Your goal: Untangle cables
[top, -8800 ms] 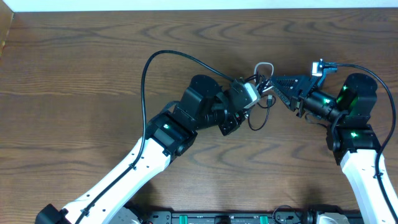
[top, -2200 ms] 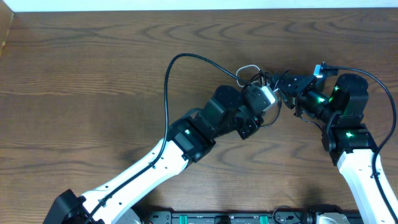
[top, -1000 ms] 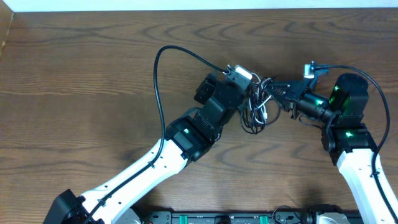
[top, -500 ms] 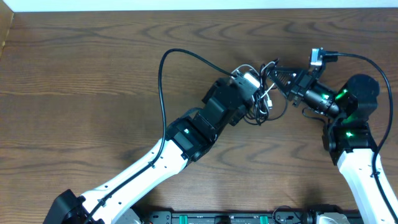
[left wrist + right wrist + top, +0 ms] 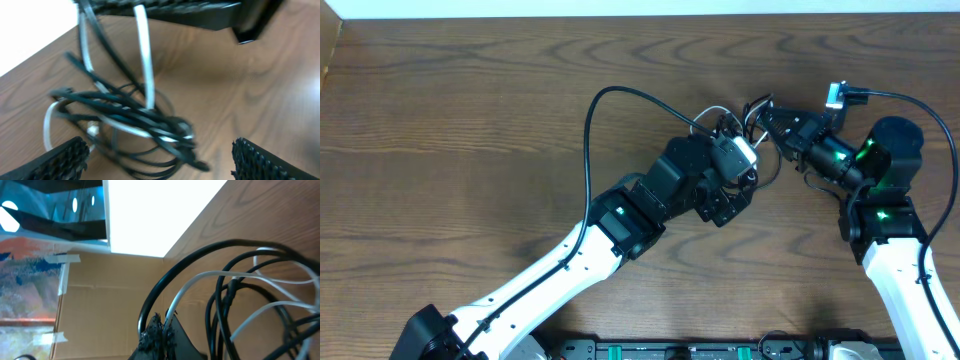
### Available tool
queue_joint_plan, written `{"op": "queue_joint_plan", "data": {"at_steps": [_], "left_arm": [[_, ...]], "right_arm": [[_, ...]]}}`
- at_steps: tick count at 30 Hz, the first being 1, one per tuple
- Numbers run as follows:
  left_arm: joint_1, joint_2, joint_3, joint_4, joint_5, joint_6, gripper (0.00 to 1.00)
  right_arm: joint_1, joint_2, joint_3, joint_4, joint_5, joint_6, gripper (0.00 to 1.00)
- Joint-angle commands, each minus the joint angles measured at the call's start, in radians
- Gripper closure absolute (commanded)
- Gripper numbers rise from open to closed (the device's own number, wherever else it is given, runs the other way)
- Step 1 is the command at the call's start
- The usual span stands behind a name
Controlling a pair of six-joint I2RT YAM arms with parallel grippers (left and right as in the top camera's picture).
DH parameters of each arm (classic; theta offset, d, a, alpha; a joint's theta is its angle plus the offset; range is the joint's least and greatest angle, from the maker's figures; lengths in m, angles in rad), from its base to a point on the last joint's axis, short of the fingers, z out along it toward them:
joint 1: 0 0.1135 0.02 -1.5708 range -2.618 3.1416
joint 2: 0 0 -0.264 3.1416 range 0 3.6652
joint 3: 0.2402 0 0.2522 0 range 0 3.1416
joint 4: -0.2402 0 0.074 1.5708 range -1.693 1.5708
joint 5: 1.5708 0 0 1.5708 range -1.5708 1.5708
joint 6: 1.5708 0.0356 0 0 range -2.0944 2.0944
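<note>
I should next grab the tangled bunch's hanging black cords with my left gripper, below my right gripper's hold, to pull cables apart.
The cables point(image 5: 748, 122) are a tangled bunch of thin black cords and a white one. They hang from my right gripper point(image 5: 766, 116) down to the table. The right wrist view shows this gripper point(image 5: 161, 330) shut on a white strand and a black strand, with more cables point(image 5: 240, 300) looping to the right. My left gripper point(image 5: 738, 188) sits just below-left of the bunch, open. In the left wrist view its fingers point(image 5: 65, 160) stand wide apart, with the cables point(image 5: 130, 120) lying in front of them, untouched. The right gripper point(image 5: 190, 10) shows at the top of that view.
The wooden table point(image 5: 470, 120) stretches out to the left and back. A thick black arm wire point(image 5: 595, 120) arches over the left forearm. A cardboard wall point(image 5: 100, 305) stands beyond the table's left edge.
My left gripper has opened and let go of the bunch, swinging down and right to below it. The right gripper keeps its hold and has barely moved.
</note>
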Motion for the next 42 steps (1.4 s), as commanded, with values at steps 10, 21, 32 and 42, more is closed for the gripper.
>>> {"op": "queue_joint_plan", "data": {"at_steps": [10, 21, 32, 42], "left_arm": [[0.002, -0.011, 0.000, 0.037, 0.138, -0.008, 0.08], [0.002, -0.010, 0.000, 0.026, -0.040, -0.150, 0.08], [0.002, -0.009, 0.000, 0.057, -0.095, -0.362, 0.08], [0.002, -0.002, 0.000, 0.056, -0.095, -0.380, 0.34]], "right_arm": [[-0.006, -0.006, 0.011, 0.050, -0.090, 0.044, 0.98], [-0.008, -0.006, 0.011, 0.135, -0.089, 0.076, 0.99], [-0.006, -0.006, 0.011, 0.136, -0.101, 0.130, 0.99], [-0.006, -0.006, 0.011, 0.255, -0.148, 0.239, 0.99]]}}
